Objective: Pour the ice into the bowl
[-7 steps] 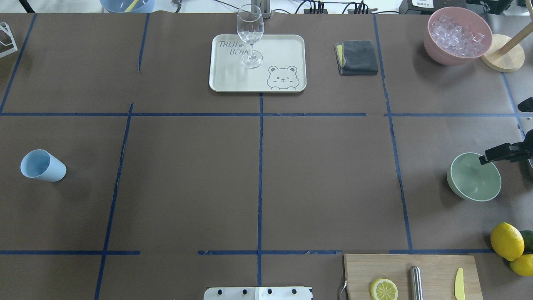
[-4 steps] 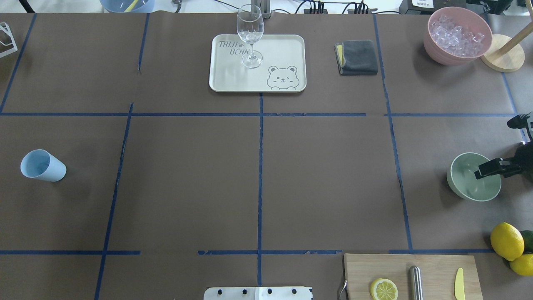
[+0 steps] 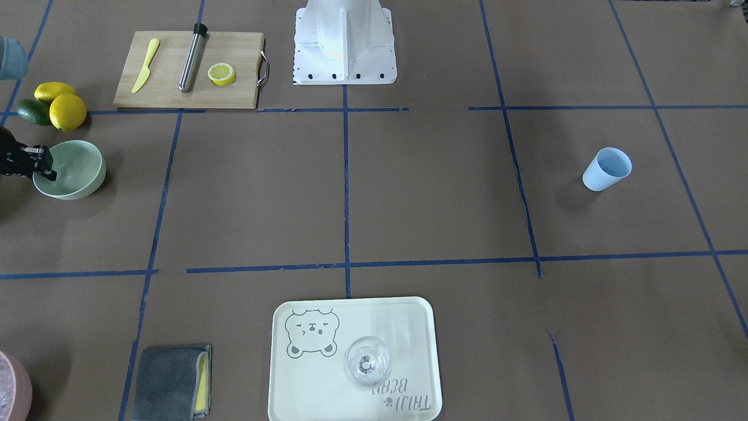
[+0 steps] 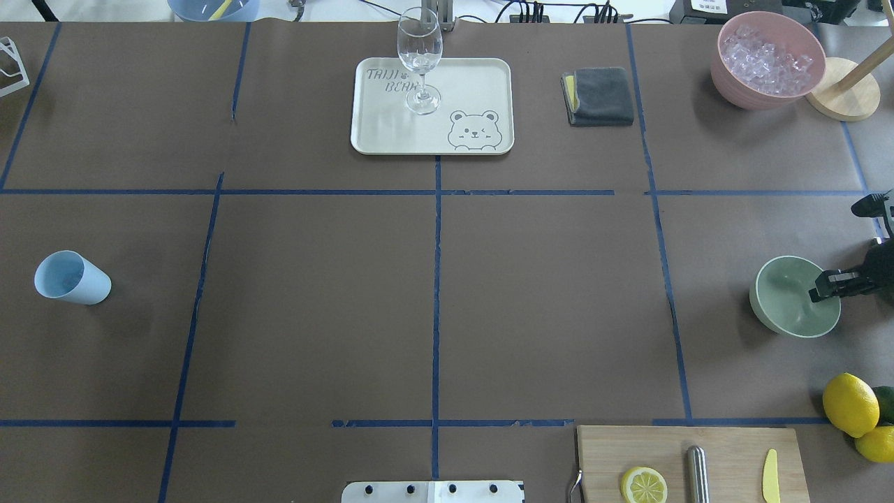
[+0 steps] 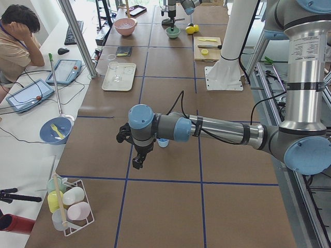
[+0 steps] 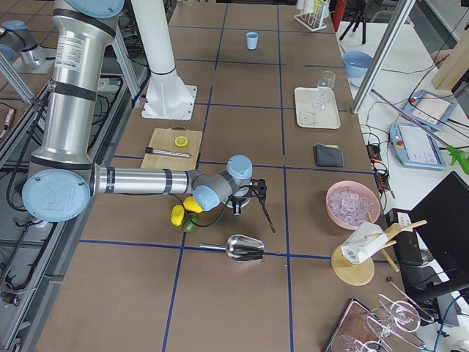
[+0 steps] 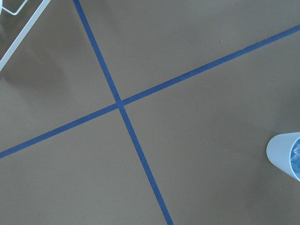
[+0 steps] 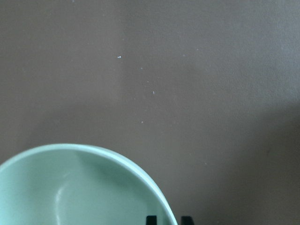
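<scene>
I should next pinch the bowl by its thin rim with my right gripper, because the bowl's round body [image 3: 76,171] is too wide for my fingertips.
The pale mint-green bowl [image 4: 786,300] stands at the table's right side; it also shows in the front view [image 3: 73,169] and the right wrist view [image 8: 79,187], and I see no ice inside it. My right gripper [image 4: 827,288] is at the bowl's right rim. In the right wrist view its two fingertips [image 8: 151,220] stand on either side of the rim a small gap apart, jaws slightly open. The blue cup [image 4: 72,278] stands far left, with glassy ice [image 7: 295,157] inside. My left gripper [image 5: 137,163] hovers beside the cup; I cannot tell its state.
A pink container [image 4: 767,59] of whitish cubes is back right, near a wooden stand [image 4: 841,89]. A tray [image 4: 482,84] bears a wine glass [image 4: 420,56]. A folded cloth [image 4: 599,96], lemons [image 4: 850,404] and a cutting board [image 4: 733,447] lie around. A metal scoop [image 6: 245,249] lies nearby.
My right gripper came down from above the bowl's far right side, reached over the bowl, then stayed there and closed its fingers toward the right rim. The bowl and cup have not moved.
</scene>
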